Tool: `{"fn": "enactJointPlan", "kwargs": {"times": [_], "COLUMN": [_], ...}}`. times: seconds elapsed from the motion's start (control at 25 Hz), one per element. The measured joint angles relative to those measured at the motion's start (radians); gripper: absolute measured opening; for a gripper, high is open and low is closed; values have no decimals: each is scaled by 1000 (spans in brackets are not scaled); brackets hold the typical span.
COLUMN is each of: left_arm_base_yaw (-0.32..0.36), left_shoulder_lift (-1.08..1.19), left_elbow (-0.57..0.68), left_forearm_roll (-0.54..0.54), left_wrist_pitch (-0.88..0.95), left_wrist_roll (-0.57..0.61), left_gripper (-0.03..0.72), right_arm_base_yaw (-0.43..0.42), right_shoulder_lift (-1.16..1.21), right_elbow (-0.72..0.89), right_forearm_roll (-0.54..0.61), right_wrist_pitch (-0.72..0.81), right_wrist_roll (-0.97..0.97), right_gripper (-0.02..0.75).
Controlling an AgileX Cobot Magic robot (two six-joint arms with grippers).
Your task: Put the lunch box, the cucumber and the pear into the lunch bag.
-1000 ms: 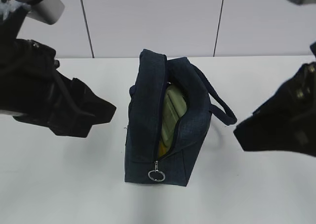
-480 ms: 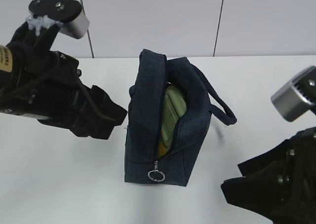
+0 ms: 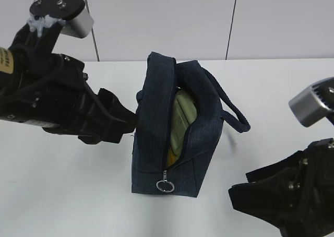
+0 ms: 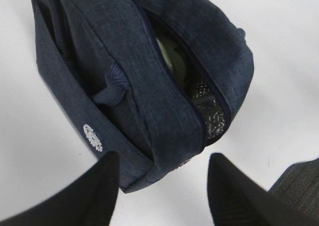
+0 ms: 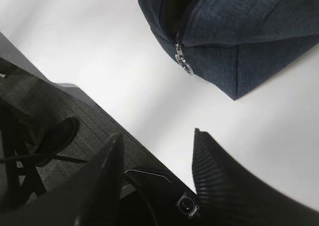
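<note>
The bag's zipper [image 3: 170,135] is wide open and its soft cloth stands up, so my left gripper needs to pinch the bag's side flap near the ring pull next.
The navy lunch bag [image 3: 156,143] stands mid-table with its top zipper open and the ring pull [image 3: 165,186] at the near end. Inside it shows the pale green lid of the lunch box [image 3: 182,121], with a yellow sliver of the pear [image 3: 170,156] below it. The cucumber is hidden. My left gripper [image 3: 125,123] is open at the bag's left side. In the left wrist view the bag [image 4: 129,61] fills the top, one corner reaching between the open fingers [image 4: 97,186]; the box lid [image 4: 172,56] shows through the opening. My right gripper [image 3: 245,187] is open and empty, front right of the bag.
The right wrist view shows the bag's near corner [image 5: 239,42] with the zipper pull [image 5: 182,62], white table [image 5: 99,52] around it, and the table's front edge with dark floor [image 5: 60,116] below. A corded handle [image 3: 235,117] hangs off the bag's right side.
My left arm has moved right, up to the bag's left side. The right arm has dropped toward the front right. The bag has not moved.
</note>
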Motion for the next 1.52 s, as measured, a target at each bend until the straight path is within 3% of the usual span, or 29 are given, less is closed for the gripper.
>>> {"fn": "enactJointPlan", "kwargs": {"times": [0.24, 0.52, 0.68, 0.8, 0.88, 0.92, 1.52], "left_arm_base_yaw": [0, 0, 0, 0, 0, 0, 0], "left_shoulder_lift": [0, 0, 0, 0, 0, 0, 0], "left_elbow": [0, 0, 0, 0, 0, 0, 0], "left_forearm_roll": [-10, -7, -7, -6, -3, -3, 29], "left_wrist_pitch": [12, 20, 20, 20, 20, 20, 11], "left_wrist_roll": [0, 0, 0, 0, 0, 0, 20], "left_gripper": [344, 342, 342, 342, 342, 342, 342], "right_arm_base_yaw": [0, 0, 0, 0, 0, 0, 0], "right_shoulder_lift": [17, 19, 19, 21, 21, 21, -122], "right_elbow": [0, 0, 0, 0, 0, 0, 29], "right_forearm_roll": [-9, -264, -552, -837, -885, -952, -758], "right_wrist_pitch": [38, 50, 86, 148, 158, 168, -62], "right_wrist_roll": [-96, -72, 154, 395, 452, 574, 633], "right_gripper": [358, 307, 305, 305, 305, 305, 305]}}
